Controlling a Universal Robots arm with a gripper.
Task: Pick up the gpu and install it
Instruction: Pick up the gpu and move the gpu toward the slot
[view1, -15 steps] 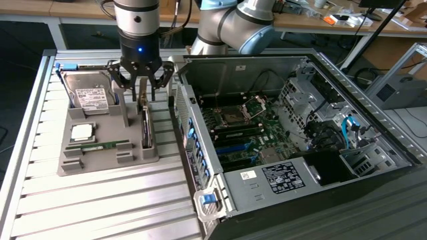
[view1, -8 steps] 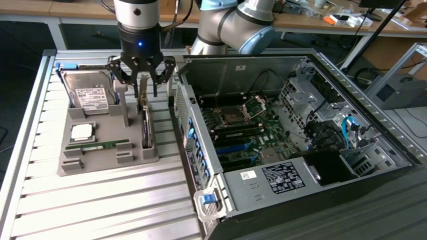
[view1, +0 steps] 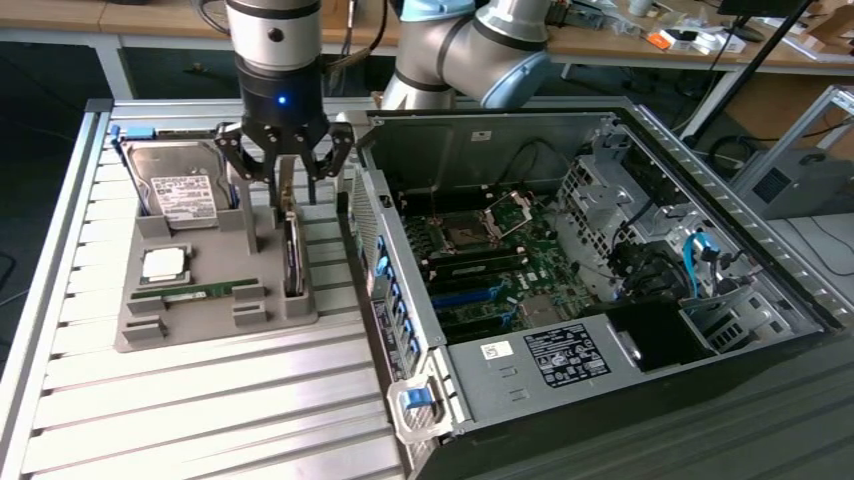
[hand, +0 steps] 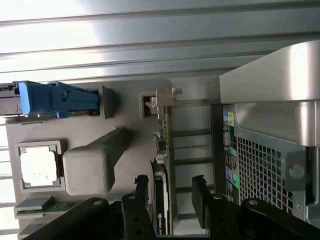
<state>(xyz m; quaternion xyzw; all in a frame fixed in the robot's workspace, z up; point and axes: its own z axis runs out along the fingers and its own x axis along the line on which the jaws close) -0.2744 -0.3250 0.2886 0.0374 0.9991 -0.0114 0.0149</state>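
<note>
The upper edge of the GPU (view1: 291, 252) is still below my gripper's open fingers, so my gripper needs to go lower first and then close on the GPU.
The gpu (view1: 291, 252) is a thin dark card standing on edge in the slot of the grey holder (view1: 200, 328) nearest the computer case. My gripper (view1: 283, 188) hangs straight above it, open, with one finger on each side of the card's upper edge. In the wrist view the gpu (hand: 165, 135) runs between the two black fingers (hand: 141, 189), and the gripper (hand: 170, 192) straddles it without closing on it. The card's metal bracket end (hand: 161, 97) sits at the holder's far notch.
The holder also carries a silver hard drive (view1: 180, 190) with blue rails (hand: 55, 97), a processor chip (view1: 163, 263) and a green memory stick (view1: 200, 290). The open computer case (view1: 574, 260) lies close by on the exterior view's right, its perforated rear wall (hand: 265, 165) near the gripper.
</note>
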